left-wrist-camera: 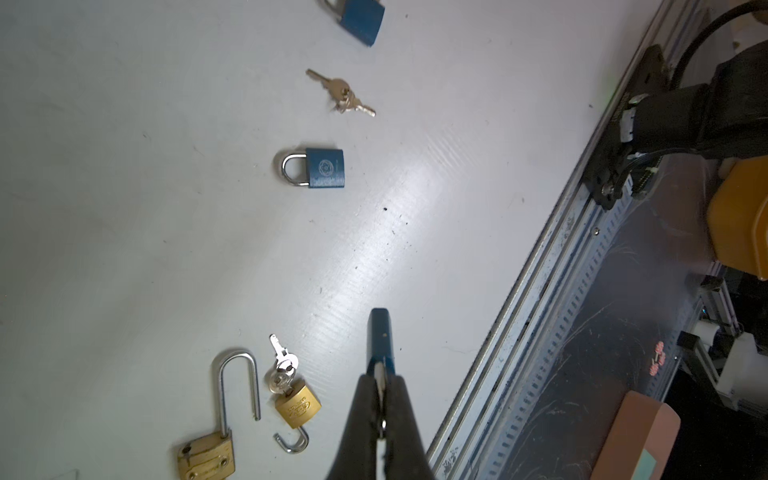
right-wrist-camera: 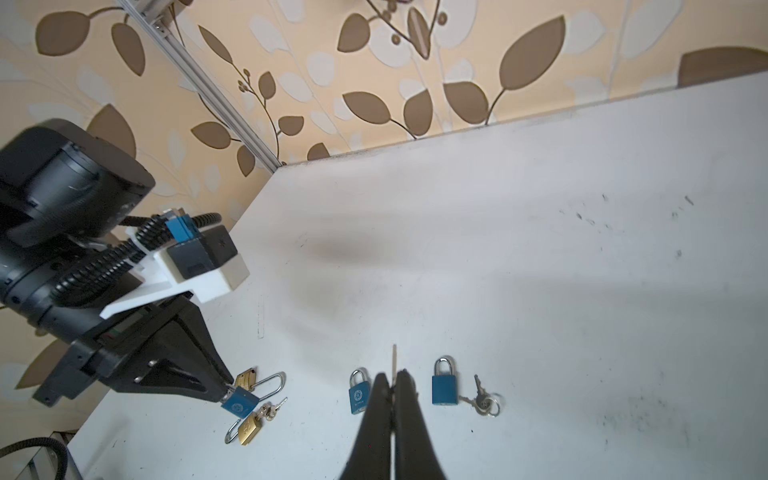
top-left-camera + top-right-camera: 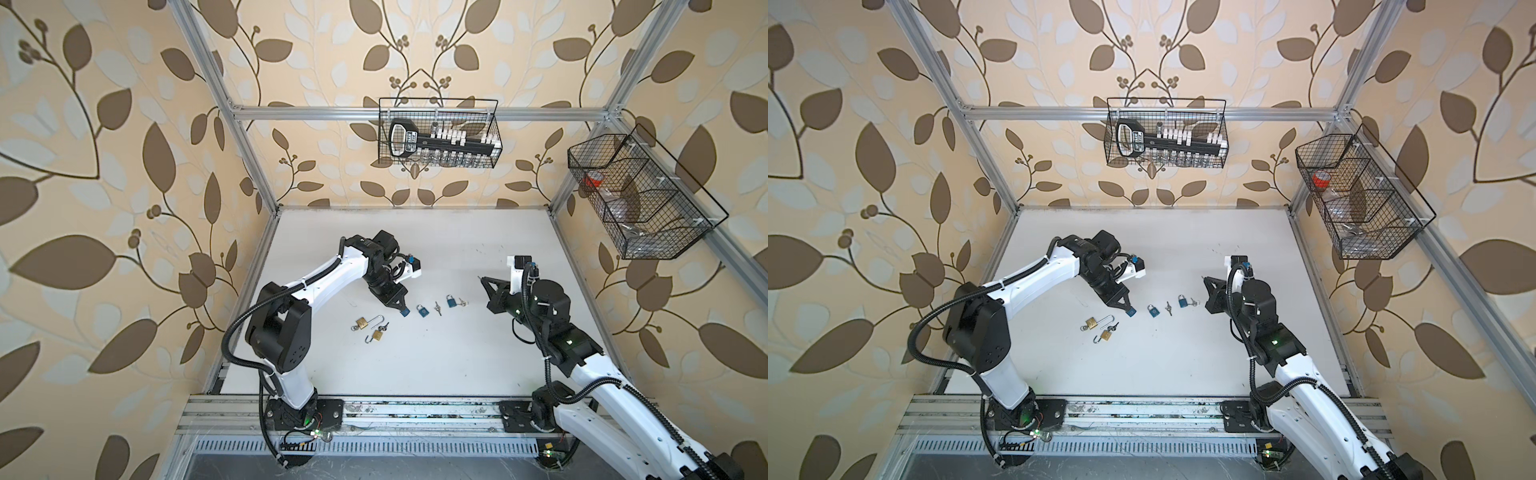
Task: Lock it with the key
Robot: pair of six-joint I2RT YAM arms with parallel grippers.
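The blue padlock's body hangs above the table and would drop if my left gripper opened now, so it is too early to let go. I should lower my left gripper about 9 cm first, then release the padlock.
My left gripper [image 1: 380,375] is shut on the shackle of a blue padlock [image 1: 380,334], which hangs body-outward just above the white table; the held lock [image 3: 404,311] also shows in a top view. My right gripper [image 2: 393,377] is shut on a small key [image 2: 394,358], whose thin blade sticks out past the fingertips. In a top view the right gripper [image 3: 482,280] hovers to the right of the locks, its tip pointing left and toward the held lock.
On the table lie a second blue padlock [image 3: 422,310], a loose key pair [image 3: 437,308], and a third blue padlock [image 3: 450,301] with keys [image 3: 461,302]. Two open brass padlocks [image 3: 361,323] [image 3: 377,335] lie in front of my left gripper. Wire baskets [image 3: 440,133] [image 3: 640,199] hang on the walls.
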